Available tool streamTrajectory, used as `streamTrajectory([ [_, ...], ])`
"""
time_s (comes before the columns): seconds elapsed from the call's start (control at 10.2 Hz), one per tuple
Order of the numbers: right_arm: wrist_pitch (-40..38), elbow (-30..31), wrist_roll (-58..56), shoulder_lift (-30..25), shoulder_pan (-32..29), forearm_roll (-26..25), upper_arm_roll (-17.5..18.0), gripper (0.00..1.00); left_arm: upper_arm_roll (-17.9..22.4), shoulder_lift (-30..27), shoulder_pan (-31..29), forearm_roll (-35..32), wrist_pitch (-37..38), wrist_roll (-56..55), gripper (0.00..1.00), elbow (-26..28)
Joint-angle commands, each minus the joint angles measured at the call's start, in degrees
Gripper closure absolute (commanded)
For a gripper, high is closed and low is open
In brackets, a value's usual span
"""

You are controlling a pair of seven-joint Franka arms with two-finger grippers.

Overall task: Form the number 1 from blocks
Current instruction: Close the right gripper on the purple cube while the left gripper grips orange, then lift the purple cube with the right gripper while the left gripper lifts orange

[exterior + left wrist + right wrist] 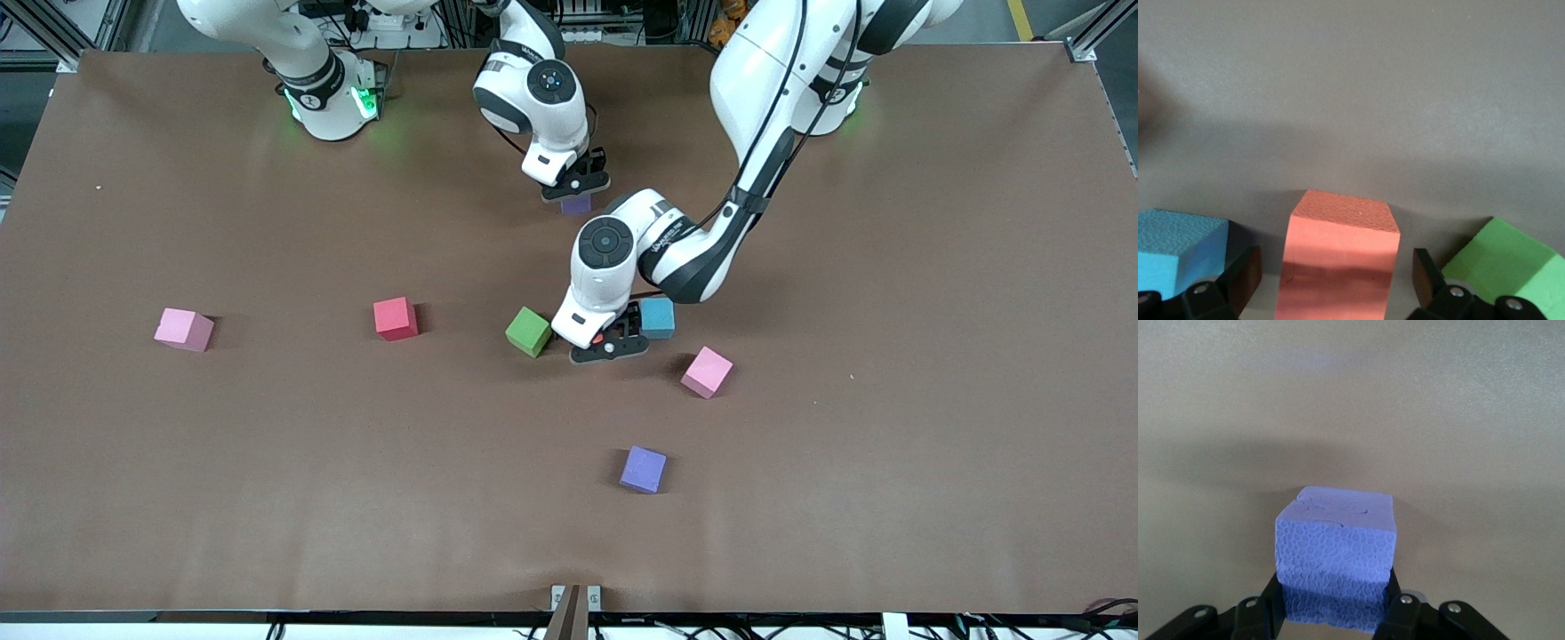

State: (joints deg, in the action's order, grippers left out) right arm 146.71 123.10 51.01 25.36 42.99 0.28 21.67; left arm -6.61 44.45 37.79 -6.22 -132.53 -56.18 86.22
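Note:
The orange block should extend the number 1 from the purple block (pixel 576 204), so my left gripper should grab it by its opposite sides next.
My left gripper (pixel 610 345) is low on the table, between the green block (pixel 528 331) and the light blue block (pixel 657 317). In the left wrist view the left gripper (pixel 1336 280) is open around the orange block (pixel 1338 260), with a gap on each side; the green block (pixel 1501 263) and the light blue block (pixel 1178 247) flank it. My right gripper (pixel 576 184) is shut on a purple block (pixel 576 204) low over the table near the arms' bases. Its fingers (pixel 1399 603) press on that purple block (pixel 1335 553). A second purple block (pixel 643 468) and the red block (pixel 396 318) lie apart.
Two pink cubes lie on the brown table (pixel 889 444): one (pixel 707 372) just nearer the front camera than the light blue block, the other (pixel 184 329) toward the right arm's end.

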Motion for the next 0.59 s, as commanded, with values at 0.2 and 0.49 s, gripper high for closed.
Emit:
streamTrajectory([
  [0.2,-5.7,0.5,7.9,-1.2,0.2,-1.1,0.0,1.00,0.3,1.1,0.6,-1.7,1.0,0.2,1.00,-1.3],
  [0.49,-8.4,1.4,9.8,-2.2,0.1,-1.0,2.1,1.00,0.3,-0.8,-0.2,-1.2,3.8,0.2,1.00,-1.5],
])
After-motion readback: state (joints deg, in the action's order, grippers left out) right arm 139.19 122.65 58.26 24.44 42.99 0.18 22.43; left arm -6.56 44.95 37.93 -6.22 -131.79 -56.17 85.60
